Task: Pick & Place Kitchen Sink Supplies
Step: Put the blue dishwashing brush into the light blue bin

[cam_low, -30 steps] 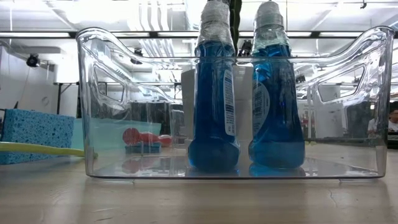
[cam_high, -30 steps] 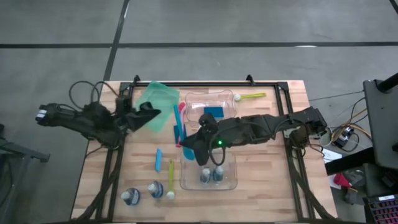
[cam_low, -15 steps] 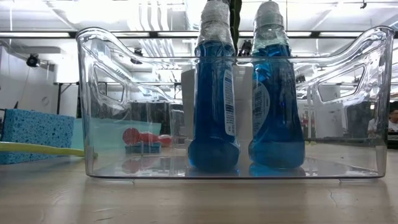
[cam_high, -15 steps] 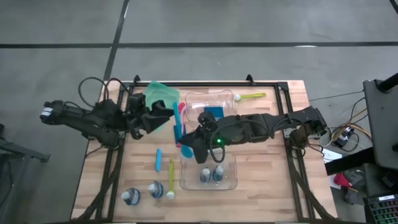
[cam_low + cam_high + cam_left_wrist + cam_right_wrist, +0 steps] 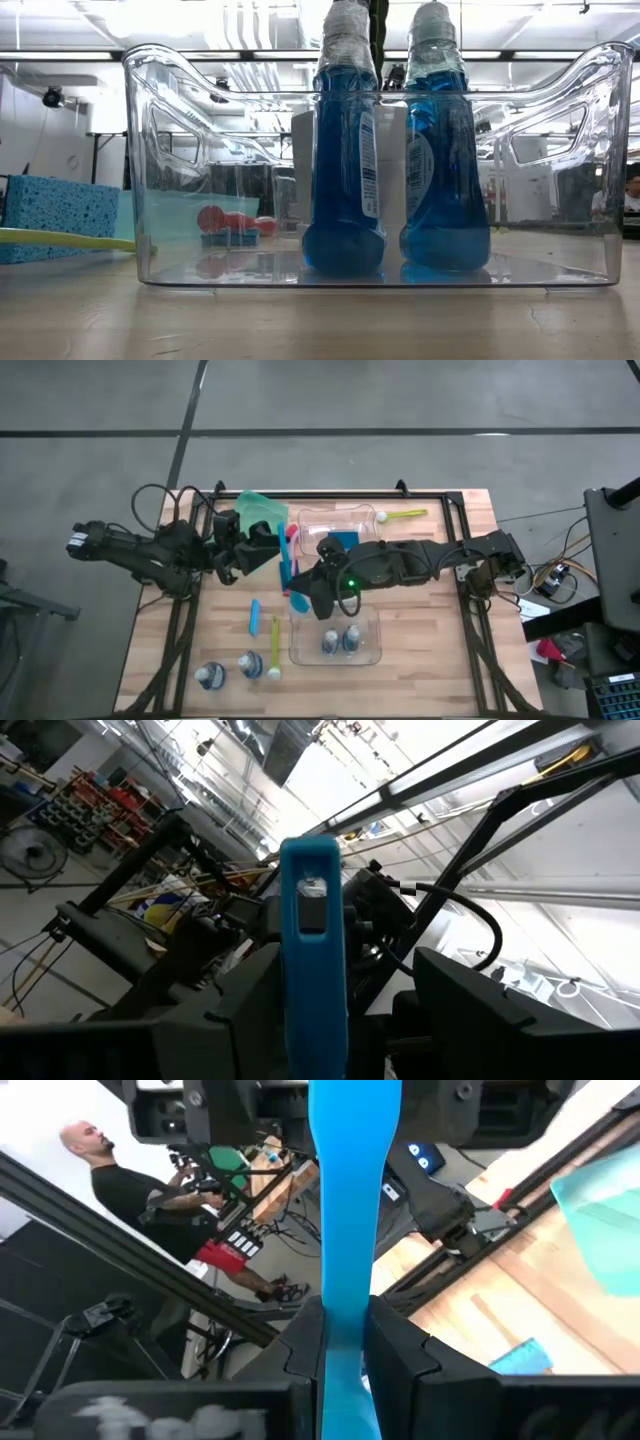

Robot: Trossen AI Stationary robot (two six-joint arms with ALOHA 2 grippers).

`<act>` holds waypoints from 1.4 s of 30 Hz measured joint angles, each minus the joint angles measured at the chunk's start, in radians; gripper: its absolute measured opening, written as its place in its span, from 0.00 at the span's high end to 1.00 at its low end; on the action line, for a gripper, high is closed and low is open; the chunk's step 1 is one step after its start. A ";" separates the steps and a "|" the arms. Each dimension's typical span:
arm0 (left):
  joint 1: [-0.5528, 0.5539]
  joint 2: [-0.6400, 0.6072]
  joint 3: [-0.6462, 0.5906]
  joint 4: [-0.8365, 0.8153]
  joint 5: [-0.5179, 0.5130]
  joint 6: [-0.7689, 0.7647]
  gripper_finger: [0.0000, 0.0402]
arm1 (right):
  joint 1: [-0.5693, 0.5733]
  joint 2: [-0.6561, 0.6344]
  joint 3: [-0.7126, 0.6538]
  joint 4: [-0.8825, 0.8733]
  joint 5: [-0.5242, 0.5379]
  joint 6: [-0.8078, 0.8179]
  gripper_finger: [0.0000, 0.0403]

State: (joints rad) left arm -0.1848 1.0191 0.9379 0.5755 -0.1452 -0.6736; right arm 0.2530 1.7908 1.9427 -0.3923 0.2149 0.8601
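Note:
Next, my left gripper grabs the slim blue brush by its handle (image 5: pixel 284 548) to lay the brush in the green tray (image 5: pixel 260 509).
My right gripper (image 5: pixel 303 592) (image 5: pixel 345 1345) is shut on a slim blue brush (image 5: pixel 286 572) over the table's middle. The brush's free end, which has a hang hole (image 5: pixel 312 910), stands between the open fingers of my left gripper (image 5: pixel 270 555) (image 5: pixel 345 975), which faces it from the table's left. Two bottles of blue liquid (image 5: pixel 345 150) (image 5: pixel 445 150) stand upright in the near clear bin (image 5: pixel 372 650). Two more bottles (image 5: pixel 210 677) (image 5: pixel 248 664) stand on the table at the near left. A yellow brush (image 5: pixel 275 645) and a small blue sponge (image 5: pixel 255 617) lie beside them. My right gripper pinches the blue brush's handle at its narrow waist (image 5: pixel 345 1295) between the two fingers. The handle runs on past the fingertips, and the brush is lifted clear of the table. My left gripper has the brush's free end near one finger (image 5: pixel 250 1005); whether it touches, I cannot tell.
A green tray (image 5: pixel 255 515) lies at the far left, with a pink brush (image 5: pixel 291 535) beside it. The far clear bin (image 5: pixel 310 520) holds a blue sponge (image 5: pixel 343 540). A green brush (image 5: pixel 405 515) lies by its right side. Another sponge (image 5: pixel 60 215) shows in the low view.
My left gripper has gone toward the table's right edge and risen a little, closing in on the blue brush until the brush's end stands between its open fingers. My right gripper has kept still with the brush.

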 joint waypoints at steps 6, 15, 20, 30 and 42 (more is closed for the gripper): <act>0.001 -0.003 0.000 0.000 -0.006 0.002 0.47 | -0.004 0.000 0.000 0.019 -0.014 -0.005 0.89; 0.002 -0.004 0.000 -0.009 -0.011 0.014 0.64 | -0.006 0.000 0.000 0.020 -0.016 -0.004 0.89; 0.002 -0.004 0.000 -0.010 -0.012 0.010 0.74 | -0.006 0.000 0.000 0.025 -0.027 -0.004 0.89; 0.008 -0.014 0.000 -0.010 -0.011 0.009 0.81 | -0.009 0.000 0.000 0.031 -0.032 -0.007 0.82; 0.026 -0.098 -0.002 -0.021 -0.045 0.062 0.80 | -0.010 0.000 0.012 0.031 -0.029 -0.061 0.64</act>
State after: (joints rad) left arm -0.1583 0.9211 0.9360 0.5543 -0.1897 -0.6111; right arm 0.2428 1.7905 1.9544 -0.3613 0.1854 0.7992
